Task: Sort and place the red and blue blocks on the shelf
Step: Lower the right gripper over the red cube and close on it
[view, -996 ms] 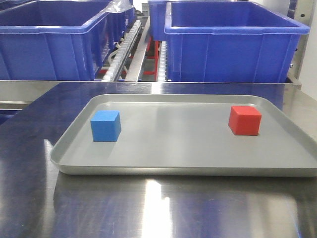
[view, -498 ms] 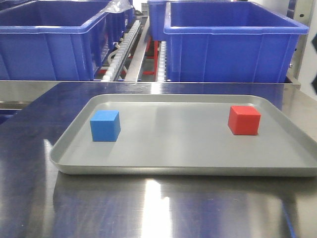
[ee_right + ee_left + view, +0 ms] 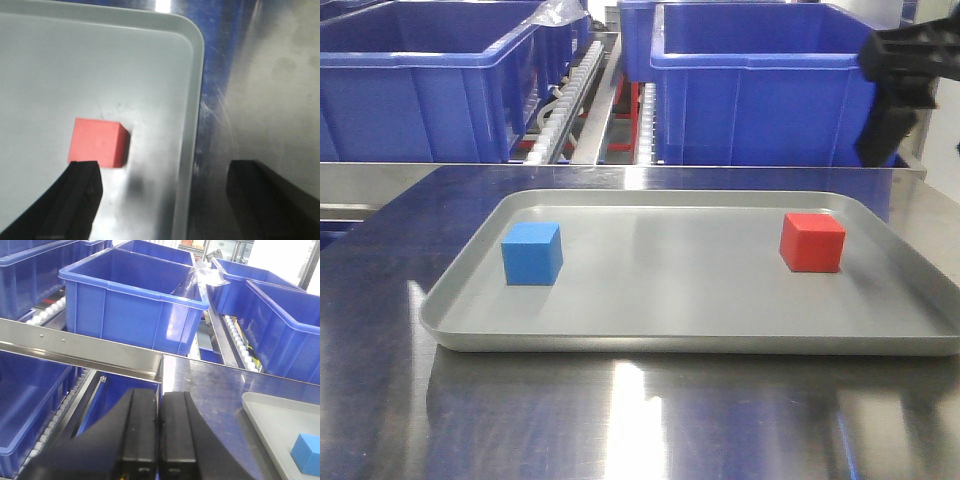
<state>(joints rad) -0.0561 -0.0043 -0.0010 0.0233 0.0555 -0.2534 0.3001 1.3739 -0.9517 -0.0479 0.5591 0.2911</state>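
Note:
I need to sort the red block (image 3: 812, 242) onto the shelf (image 3: 596, 100), so next I should pick it up by its two opposite sides with my right gripper.
The red block (image 3: 812, 242) sits on the right of a shallow grey tray (image 3: 470, 305) and the blue block (image 3: 532, 253) on its left. High above the tray's far right corner hangs my right gripper (image 3: 885, 120). In the right wrist view this gripper (image 3: 165, 175) is open and looks down on the tray's corner; the red block (image 3: 97, 141) lies just ahead of its left finger (image 3: 80, 192), outside the jaws. My left gripper (image 3: 159, 396) is shut and empty, near the table's left edge. The blue block (image 3: 306, 454) is far to its right. The shelf (image 3: 75, 347) shows its steel front rail.
Large blue tubs (image 3: 780, 85) (image 3: 415, 80) stand on the shelf's white roller tracks (image 3: 570, 95) behind the steel table (image 3: 640, 420). In the left wrist view a blue tub (image 3: 132, 300) is straight ahead, beyond the rail.
My right gripper has come into the front view from the right edge and moved left above the tray's far right corner. Neither block has moved.

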